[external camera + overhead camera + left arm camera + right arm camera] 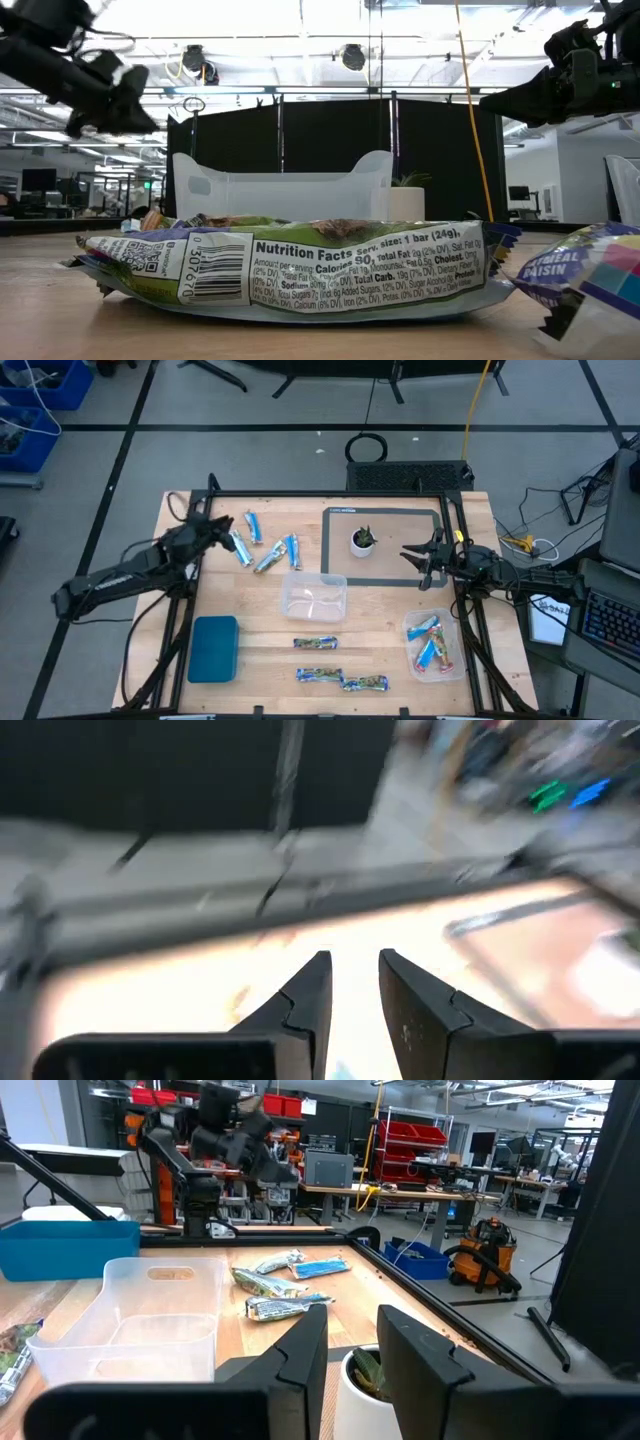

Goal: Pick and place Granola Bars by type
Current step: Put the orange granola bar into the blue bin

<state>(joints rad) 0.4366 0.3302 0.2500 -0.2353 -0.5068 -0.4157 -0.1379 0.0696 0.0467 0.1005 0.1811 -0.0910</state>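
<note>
Next, my left gripper grabs the blue-and-silver granola bar by its wrapped middle [241, 549], to sort the bar into the teal tray [213, 649].
Several blue-and-silver granola bars [265, 548] lie flat on the wooden table at the far left, in front of my left gripper [224, 525], which hovers above the table, slightly open and empty [355, 965]. Three green-patterned bars [318, 674] lie near the front edge; one fills the low view [300, 270]. More blue and red bars [430, 642] sit in a clear tub [455, 668] at the front right. My right gripper [425, 556] waits level at the far right beside the plant pot, slightly open and empty [352, 1330].
An empty clear tub [314, 597] stands mid-table. A teal tray [213, 648] lies at the front left. A small white pot with a plant [362, 541] stands on a grey mat [400, 520] at the far centre. A dark frame rims the table.
</note>
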